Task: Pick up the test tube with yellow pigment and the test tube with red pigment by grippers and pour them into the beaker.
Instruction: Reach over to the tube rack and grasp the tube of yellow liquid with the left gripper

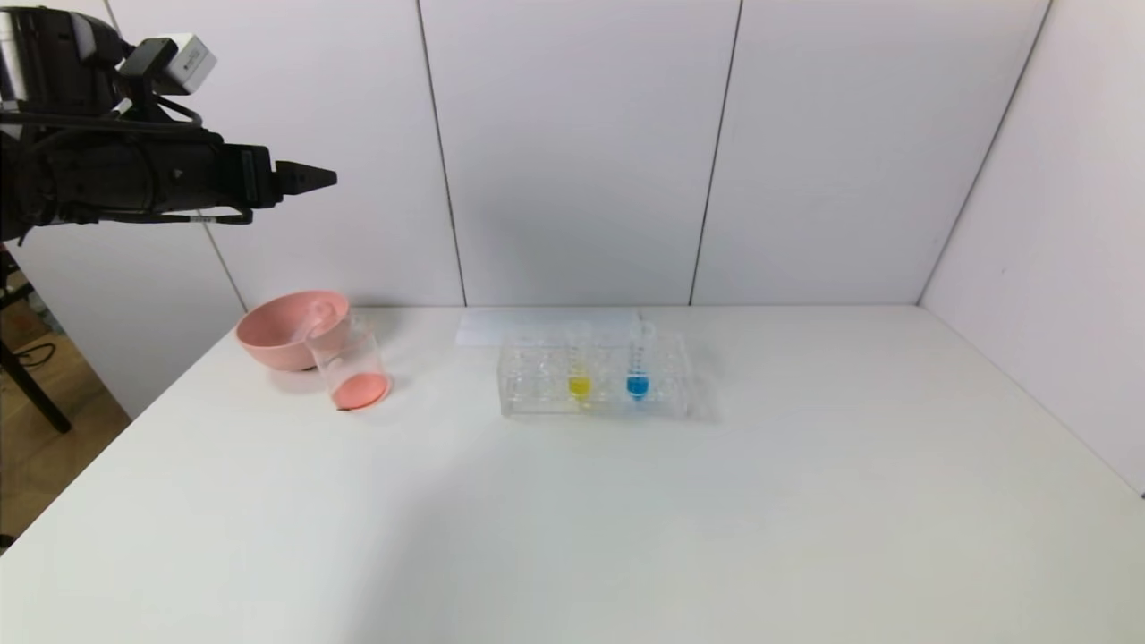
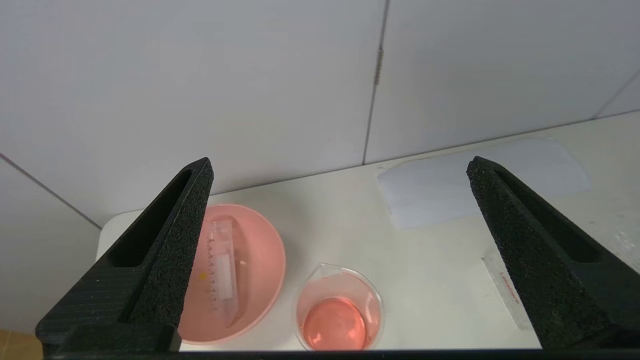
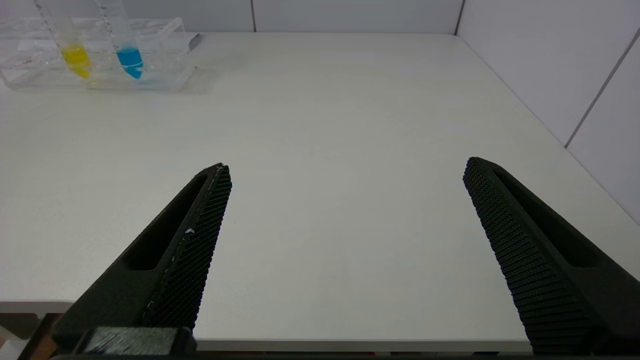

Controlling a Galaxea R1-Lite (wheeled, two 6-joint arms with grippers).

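The clear rack (image 1: 537, 394) surrounds the lower part of the yellow test tube, so my left gripper will next grab the tube by its open upper end (image 1: 580, 337).
The test tube with yellow pigment (image 1: 579, 371) (image 3: 75, 52) stands upright in a clear rack (image 1: 537, 394) at mid-table. The beaker (image 1: 351, 371) (image 2: 339, 310) stands left of the rack, close to the pink bowl, with red-pink liquid in its bottom. No tube holding red pigment is in view. A clear graduated tube (image 2: 222, 265) with no coloured liquid lies in the pink bowl (image 1: 277, 333) (image 2: 260, 260). My left gripper (image 1: 304, 177) (image 2: 340, 164) hangs open and empty, high above the table's far left. At the near table edge my right gripper (image 3: 347, 165) stands open and empty.
A blue-tipped tube (image 1: 638, 367) (image 3: 129, 55) stands in the rack right of the yellow one. A white sheet (image 1: 546, 326) (image 2: 480, 185) lies behind the rack by the back wall. White walls close the back and right sides.
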